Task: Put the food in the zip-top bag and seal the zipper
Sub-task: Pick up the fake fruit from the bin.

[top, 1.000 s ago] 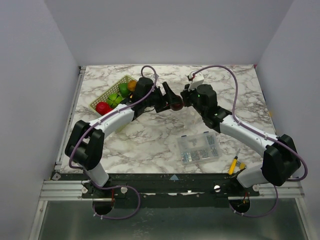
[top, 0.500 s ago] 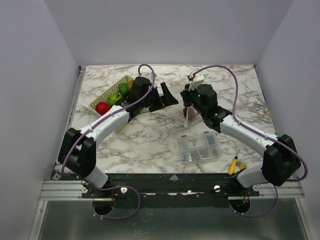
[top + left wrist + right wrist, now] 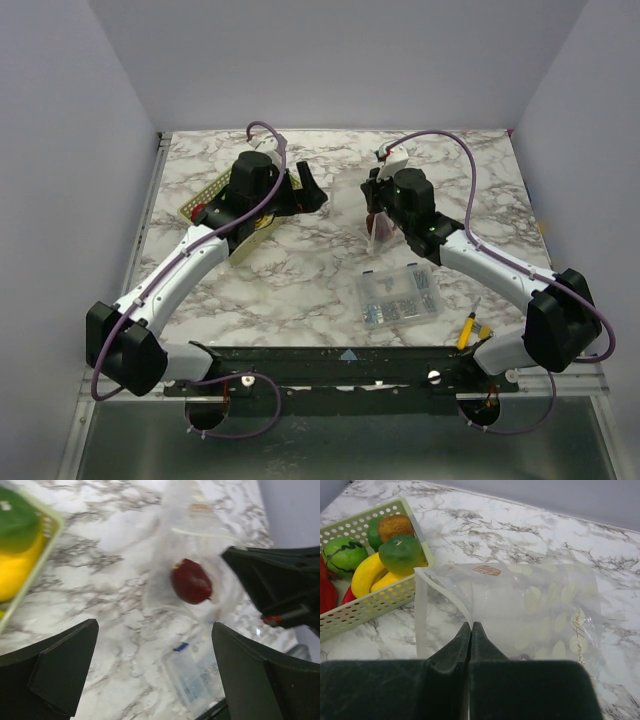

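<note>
I will grip the yellow banana with my left gripper next, across its end away from the brown piece, so the banana's loose end goes into the bag first.
The clear, white-dotted zip-top bag hangs from my right gripper, which is shut on the bag's upper mouth edge. The zipper strip gapes open toward the basket. One dark red food piece lies inside the bag. My left gripper is open and empty, hovering between the basket and the bag. More food sits in the basket: a green fruit, a yellow banana, a brown piece and a striped green piece.
The pale lattice basket stands at the back left, partly under my left arm. A clear compartment box of small parts lies front right. A yellow-handled tool rests by the right arm's base.
My left gripper opened wide and pulled back left toward the basket. The dark red piece it carried now lies in the bag. The right gripper stayed put.
</note>
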Controlling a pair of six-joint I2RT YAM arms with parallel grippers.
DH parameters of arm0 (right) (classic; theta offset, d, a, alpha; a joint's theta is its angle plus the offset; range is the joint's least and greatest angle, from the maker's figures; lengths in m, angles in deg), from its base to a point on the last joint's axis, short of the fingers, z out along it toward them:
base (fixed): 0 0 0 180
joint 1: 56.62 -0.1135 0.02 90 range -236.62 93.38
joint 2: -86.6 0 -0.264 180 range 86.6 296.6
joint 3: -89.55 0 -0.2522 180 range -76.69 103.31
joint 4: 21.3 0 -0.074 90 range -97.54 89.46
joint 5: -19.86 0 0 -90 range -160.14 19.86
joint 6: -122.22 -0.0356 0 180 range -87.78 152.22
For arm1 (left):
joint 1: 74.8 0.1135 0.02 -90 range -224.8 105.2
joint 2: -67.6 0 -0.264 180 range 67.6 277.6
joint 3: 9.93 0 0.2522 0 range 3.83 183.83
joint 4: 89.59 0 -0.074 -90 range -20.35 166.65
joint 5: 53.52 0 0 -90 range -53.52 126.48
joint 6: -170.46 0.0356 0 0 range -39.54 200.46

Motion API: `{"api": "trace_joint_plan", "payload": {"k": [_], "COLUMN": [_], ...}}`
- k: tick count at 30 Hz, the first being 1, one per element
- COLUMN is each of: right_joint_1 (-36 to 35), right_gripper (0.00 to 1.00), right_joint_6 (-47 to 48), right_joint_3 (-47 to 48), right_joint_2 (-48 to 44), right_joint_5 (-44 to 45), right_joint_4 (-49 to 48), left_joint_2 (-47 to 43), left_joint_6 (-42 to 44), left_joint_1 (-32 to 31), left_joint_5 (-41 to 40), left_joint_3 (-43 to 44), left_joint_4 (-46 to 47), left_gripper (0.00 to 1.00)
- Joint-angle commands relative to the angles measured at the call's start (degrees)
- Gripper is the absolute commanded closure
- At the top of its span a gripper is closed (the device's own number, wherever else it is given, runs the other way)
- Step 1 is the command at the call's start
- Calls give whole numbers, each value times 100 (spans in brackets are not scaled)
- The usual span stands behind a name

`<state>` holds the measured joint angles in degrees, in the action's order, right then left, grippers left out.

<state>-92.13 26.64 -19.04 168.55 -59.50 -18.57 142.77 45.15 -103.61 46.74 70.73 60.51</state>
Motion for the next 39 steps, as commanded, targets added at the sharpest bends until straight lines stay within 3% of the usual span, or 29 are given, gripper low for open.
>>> {"api": "trace_joint_plan", "payload": {"k": [1,6,11,21,39], "right_joint_1": [35,40,33,36,35], "right_gripper": [99,99,99,99,99], "right_joint_6": [0,38,64,100,99], "right_joint_3": [-56,-49,-52,-38,-7], "right_joint_2": [19,6,33,64,176], "right_joint_5": [-40,-4,24,57,26], "right_joint_4": [-135,-128,-128,-117,-99], "left_joint_2": [95,734,1648,2643,3793], "left_joint_6": [422,108,454,1035,1843], "left_joint_1": [375,998,1504,1770,1860], "left_joint_5": [-1353,-1716,-1365,-1081,-1305], "left_joint_3": [73,614,1201,1557,2329], "left_joint_4": [-928,-1526,-1772,-1884,-2152], "left_gripper": [2,2,7,38,43]}}
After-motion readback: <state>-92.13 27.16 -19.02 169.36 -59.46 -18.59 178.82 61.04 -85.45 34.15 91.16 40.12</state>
